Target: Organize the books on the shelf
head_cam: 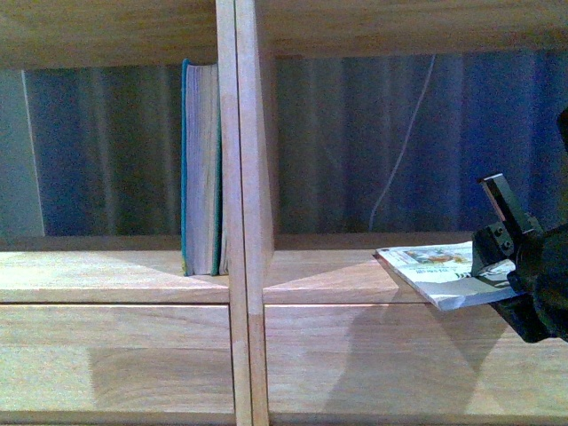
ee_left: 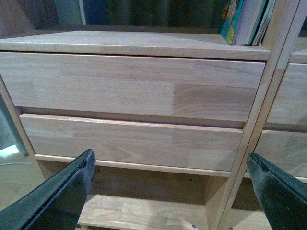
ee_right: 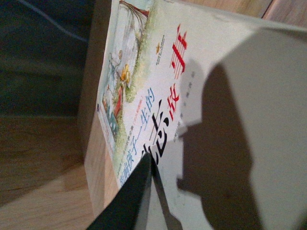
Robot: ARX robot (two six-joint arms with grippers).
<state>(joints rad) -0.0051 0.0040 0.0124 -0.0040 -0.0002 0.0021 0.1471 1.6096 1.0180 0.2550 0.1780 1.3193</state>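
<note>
My right gripper's fingers are already on the white paperback's cover, so my right gripper should be the one to move it next, while my left gripper stays open and empty in front of the drawers.
A thick teal-green book (head_cam: 200, 169) stands upright in the left compartment of the light wood shelf (head_cam: 115, 277), against the central divider. In the left wrist view its lower end (ee_left: 244, 21) shows above the drawers. My right gripper (head_cam: 486, 269) is shut on the white paperback (head_cam: 430, 269), holding it nearly flat over the front of the right compartment's board. The right wrist view shows the paperback's cover (ee_right: 216, 96) with red and black Chinese lettering, one dark finger (ee_right: 129, 201) lying across it. My left gripper (ee_left: 170, 191) hangs open and empty, low in front of the drawers.
Two flat drawer fronts (ee_left: 129, 86) lie under the left compartment, with an open bay (ee_left: 144, 206) below them. The vertical divider (head_cam: 244, 222) splits the two compartments. Behind the open back hang a blue-grey curtain (head_cam: 355, 133) and a thin white cable (head_cam: 404, 133).
</note>
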